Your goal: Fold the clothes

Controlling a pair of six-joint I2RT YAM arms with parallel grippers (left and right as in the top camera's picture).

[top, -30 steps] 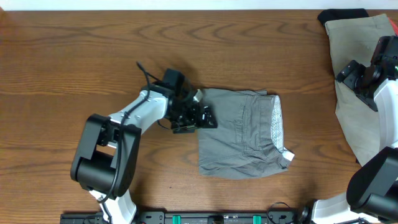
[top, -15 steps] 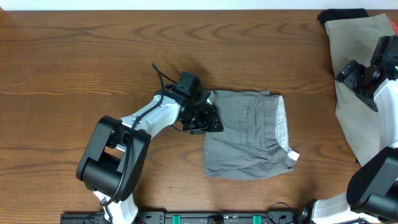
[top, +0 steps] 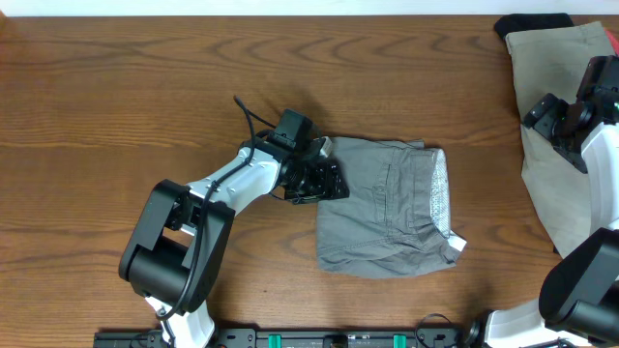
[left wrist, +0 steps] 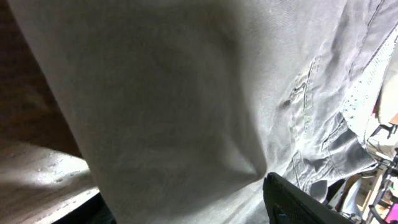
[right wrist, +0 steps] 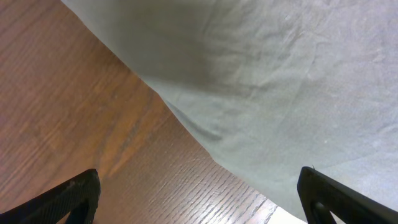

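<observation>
My left gripper should next take hold of the folded edge (top: 336, 186) (left wrist: 169, 194) opposite the waistband, so it can set the grey shorts aside still folded.
The mid-grey shorts (top: 387, 213) lie folded on the table, right of centre, with the pale speckled waistband lining (top: 438, 193) and a white tag (top: 456, 245) on their right side. My left gripper (top: 327, 181) sits at their left edge. In the left wrist view grey cloth (left wrist: 186, 106) fills the space between its fingers (left wrist: 298, 202), which stand apart. A paler beige-grey garment (top: 556, 193) lies at the far right. My right gripper (top: 551, 114) hovers open over its left edge, with the bare table and beige cloth (right wrist: 280, 81) under its fingertips (right wrist: 336, 199).
A black cloth (top: 532, 21) peeks out under the beige garment at the back right corner. The brown wooden table (top: 145, 87) spreads to the left and back. Both arm bases stand along the front edge.
My left gripper has moved right and the grey shorts have shifted right with it. Its jaws came closer together, then spread again somewhat. The right arm has not moved.
</observation>
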